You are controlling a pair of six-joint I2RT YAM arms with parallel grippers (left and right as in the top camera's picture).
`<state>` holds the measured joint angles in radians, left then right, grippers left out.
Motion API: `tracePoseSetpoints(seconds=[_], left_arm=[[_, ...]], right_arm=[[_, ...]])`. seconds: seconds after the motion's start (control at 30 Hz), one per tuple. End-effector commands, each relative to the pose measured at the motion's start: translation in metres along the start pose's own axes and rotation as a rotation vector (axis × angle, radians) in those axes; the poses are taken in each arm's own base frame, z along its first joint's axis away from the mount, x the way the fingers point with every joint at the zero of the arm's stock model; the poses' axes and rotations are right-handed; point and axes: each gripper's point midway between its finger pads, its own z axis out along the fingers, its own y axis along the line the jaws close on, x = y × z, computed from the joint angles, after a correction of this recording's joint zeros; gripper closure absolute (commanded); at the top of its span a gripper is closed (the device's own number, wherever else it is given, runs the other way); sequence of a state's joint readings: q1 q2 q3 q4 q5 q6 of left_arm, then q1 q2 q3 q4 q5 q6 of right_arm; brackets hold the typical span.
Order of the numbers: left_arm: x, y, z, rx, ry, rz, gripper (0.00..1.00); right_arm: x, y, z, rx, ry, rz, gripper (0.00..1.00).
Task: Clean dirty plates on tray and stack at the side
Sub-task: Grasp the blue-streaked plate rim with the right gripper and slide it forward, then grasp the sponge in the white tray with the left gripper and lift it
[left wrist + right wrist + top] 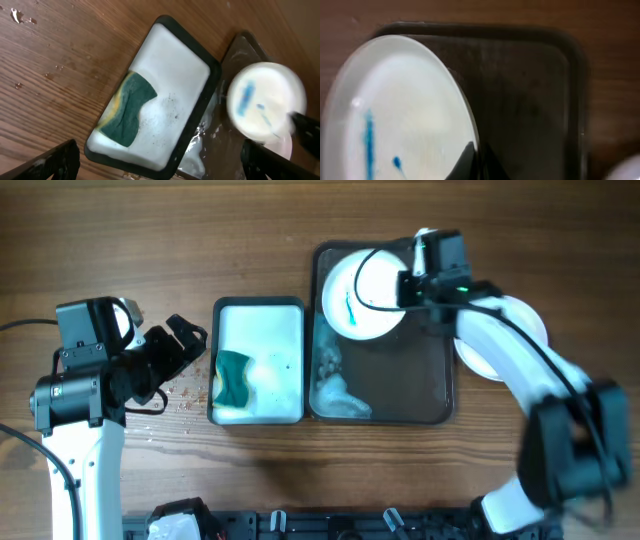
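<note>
I will next pick up the sponge with my left gripper across the middle of its green side, so its yellow side stays free to clean the plate.
A white plate with blue smears hangs over the far left corner of the dark brown tray. My right gripper is shut on its right rim. In the right wrist view the plate fills the left side, its edge pinched in my right gripper above the tray. The left wrist view shows the same plate, blurred. A second white plate lies right of the tray, partly under my right arm. My left gripper stands open and empty left of the white tray.
A white rectangular tray with foamy water holds a green sponge at its near left; the left wrist view shows the sponge too. Foam lies in the brown tray's near left. Water drops spot the table.
</note>
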<state>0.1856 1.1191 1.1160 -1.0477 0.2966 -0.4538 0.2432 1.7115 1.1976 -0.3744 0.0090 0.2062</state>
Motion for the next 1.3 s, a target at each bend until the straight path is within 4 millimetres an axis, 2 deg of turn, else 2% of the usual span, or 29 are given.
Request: tracePoseSetpoints(seconds=[0.0, 0.1, 0.2, 0.27, 0.3, 0.4, 0.47, 0.5, 0.6, 0.7, 0.77, 0.83, 0.93, 1.07, 1.2, 1.27], left_arm=[[-0.005, -0.001, -0.005, -0.001, -0.025, 0.005, 0.0], [-0.005, -0.001, -0.005, -0.001, -0.025, 0.005, 0.0], [-0.005, -0.001, -0.005, -0.001, -0.025, 0.005, 0.0], [-0.005, -0.001, -0.005, -0.001, -0.025, 0.005, 0.0], [-0.005, -0.001, -0.005, -0.001, -0.025, 0.005, 0.0], [-0.005, -0.001, -0.005, -0.001, -0.025, 0.005, 0.0], [-0.006, -0.001, -0.005, -0.001, -0.025, 0.005, 0.0], [-0.006, -0.001, -0.005, -0.001, -0.025, 0.005, 0.0], [-0.008, -0.004, -0.006, 0.017, -0.032, -0.002, 0.0], [0.005, -0.017, -0.005, 0.092, 0.036, 0.008, 0.0], [0.007, -0.019, -0.003, 0.093, 0.049, 0.013, 0.0], [0.009, -0.02, -0.001, 0.095, 0.059, 0.018, 0.0], [0.012, -0.024, 0.001, 0.102, 0.074, 0.073, 0.02], [0.048, -0.005, 0.036, -0.109, 0.221, 0.199, 0.18], [0.075, 0.037, 0.086, -0.436, 0.31, 0.22, 0.2], [0.076, 0.048, 0.107, -0.519, 0.323, 0.216, 0.22]], right_arm=[[-0.019, 0.0, -0.075, 0.003, -0.084, 0.146, 0.96], [0.026, -0.009, -0.099, 0.054, 0.077, 0.278, 0.96], [0.09, -0.014, -0.102, 0.125, 0.298, 0.441, 0.96], [0.128, -0.005, -0.09, 0.118, 0.389, 0.507, 0.96], [0.154, -0.001, -0.076, 0.131, 0.412, 0.583, 0.96], [0.181, 0.001, -0.054, 0.141, 0.395, 0.752, 0.96], [0.179, 0.006, -0.045, 0.088, 0.364, 0.775, 0.93], [0.175, 0.008, -0.044, 0.078, 0.352, 0.774, 0.79], [0.159, 0.012, -0.047, 0.039, 0.312, 0.735, 0.63], [0.115, 0.011, -0.066, 0.0, 0.184, 0.402, 0.62], [0.097, 0.009, -0.078, -0.004, 0.13, 0.222, 0.62], [0.087, 0.012, -0.086, -0.025, 0.103, 0.054, 0.58], [0.095, 0.009, -0.087, -0.018, 0.133, 0.007, 0.56], [0.099, 0.009, -0.088, -0.017, 0.148, 0.015, 0.56], [0.098, 0.009, -0.088, -0.017, 0.147, 0.044, 0.56], [0.1, 0.01, -0.088, -0.023, 0.155, 0.045, 0.56]])
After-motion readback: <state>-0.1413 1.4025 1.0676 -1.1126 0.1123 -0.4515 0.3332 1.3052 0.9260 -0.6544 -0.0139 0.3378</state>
